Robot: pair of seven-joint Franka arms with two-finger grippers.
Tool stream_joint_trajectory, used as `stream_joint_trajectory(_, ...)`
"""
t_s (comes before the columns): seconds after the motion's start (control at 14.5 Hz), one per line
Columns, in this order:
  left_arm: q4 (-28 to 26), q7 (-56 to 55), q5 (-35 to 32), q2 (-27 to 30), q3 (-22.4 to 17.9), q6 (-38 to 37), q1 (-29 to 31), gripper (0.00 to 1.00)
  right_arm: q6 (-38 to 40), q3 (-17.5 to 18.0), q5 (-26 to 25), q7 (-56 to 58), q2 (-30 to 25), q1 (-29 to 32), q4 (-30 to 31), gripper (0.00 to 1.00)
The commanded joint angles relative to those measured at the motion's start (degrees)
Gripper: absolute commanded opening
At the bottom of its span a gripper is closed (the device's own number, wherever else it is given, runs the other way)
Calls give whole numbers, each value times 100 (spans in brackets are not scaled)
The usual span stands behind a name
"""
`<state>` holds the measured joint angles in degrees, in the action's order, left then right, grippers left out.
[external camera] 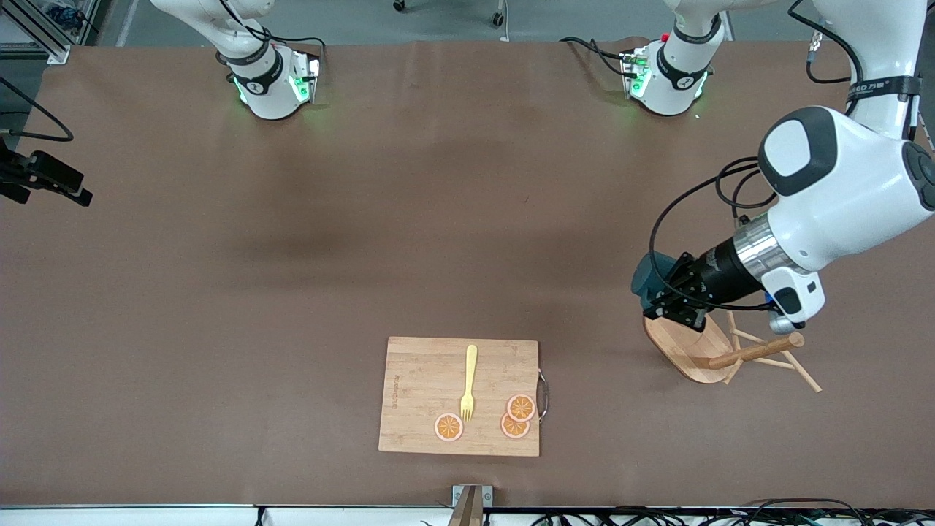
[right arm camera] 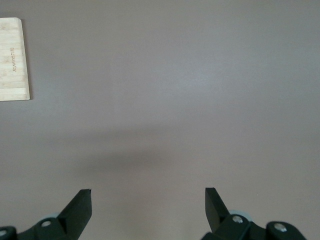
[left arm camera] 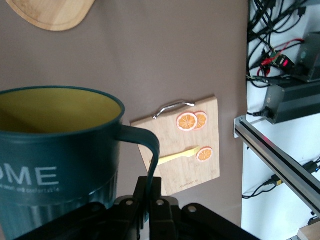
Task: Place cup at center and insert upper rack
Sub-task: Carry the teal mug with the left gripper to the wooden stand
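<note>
My left gripper needs to move the teal cup (external camera: 649,281) (left arm camera: 55,150) toward the mug tree's pegs before it lets go, because the cup is above the pegs and short of them.
The dark teal cup (external camera: 649,281) with a yellow inside is up in the air in my left gripper (external camera: 663,305), over the table by the edge of the mug tree's oval base. In the left wrist view the cup (left arm camera: 55,150) fills the near side and my left gripper (left arm camera: 154,187) is shut on its thin side handle (left arm camera: 152,150). The light wooden mug tree (external camera: 730,354) stands upright on its base at the left arm's end of the table; its base also shows in the left wrist view (left arm camera: 55,12). My right gripper (right arm camera: 148,197) is open and empty over bare table.
A bamboo cutting board (external camera: 424,380) lies near the front camera, mid-table, with a yellow fork (external camera: 469,380) and three orange slices (external camera: 520,408) on it. It also shows in the left wrist view (left arm camera: 187,167); its corner shows in the right wrist view (right arm camera: 12,57).
</note>
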<state>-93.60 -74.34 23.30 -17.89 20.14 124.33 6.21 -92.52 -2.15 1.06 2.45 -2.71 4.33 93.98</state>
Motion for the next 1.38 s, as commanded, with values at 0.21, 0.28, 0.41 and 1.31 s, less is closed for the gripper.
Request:
stream_joint_trajectory(0.21, -361, 919, 482, 59, 51, 196, 477, 0, 59, -5, -89, -25, -72, -28, 50, 100)
stream_joint_trajectory(0.28, -352, 1182, 631, -3, 51, 249, 608, 0, 76, 4, -89, -25, -72, -28, 50, 100)
stream_joint_trajectory(0.41, -352, 1535, 886, -82, 42, 275, 671, 0, 76, 4, -89, -25, -72, -28, 50, 100)
stream_joint_trajectory(1.31, -19, 1958, 975, -583, 16, 618, 837, 1, 120, 13, -71, -34, -72, -72, 41, 100)
